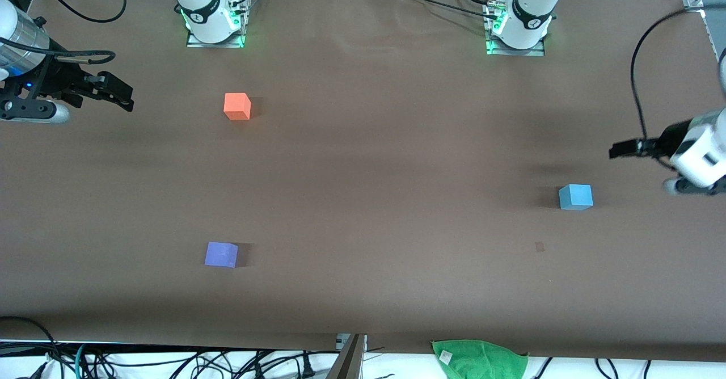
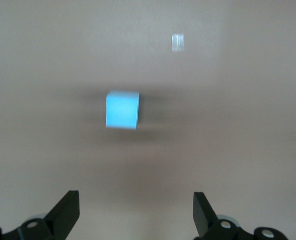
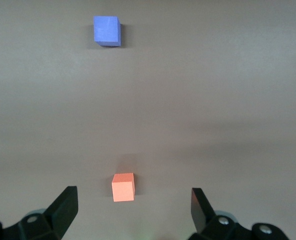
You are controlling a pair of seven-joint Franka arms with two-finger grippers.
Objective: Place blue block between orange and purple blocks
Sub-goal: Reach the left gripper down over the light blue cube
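The blue block (image 1: 575, 197) is next for my left gripper, which needs to grip it by its opposite sides so I can set it between the orange and purple blocks.
The blue block (image 1: 575, 197) is a light sky-blue cube lying on the brown table toward the left arm's end; it also shows in the left wrist view (image 2: 122, 109). The orange block (image 1: 237, 106) and the purple block (image 1: 221, 254) lie toward the right arm's end, the purple one nearer the front camera, with a wide gap between them. Both show in the right wrist view, orange (image 3: 123, 187) and purple (image 3: 106, 30). My left gripper (image 1: 621, 150) (image 2: 136, 205) is open and empty, up over the table beside the blue block. My right gripper (image 1: 127, 98) (image 3: 134, 205) is open and empty, waiting at the table's end.
A green cloth (image 1: 479, 359) lies at the table's front edge. A small dark mark (image 1: 539, 247) is on the table near the blue block. Cables run along the front edge and at the left arm's end. The arm bases (image 1: 215, 21) (image 1: 516, 27) stand along the back.
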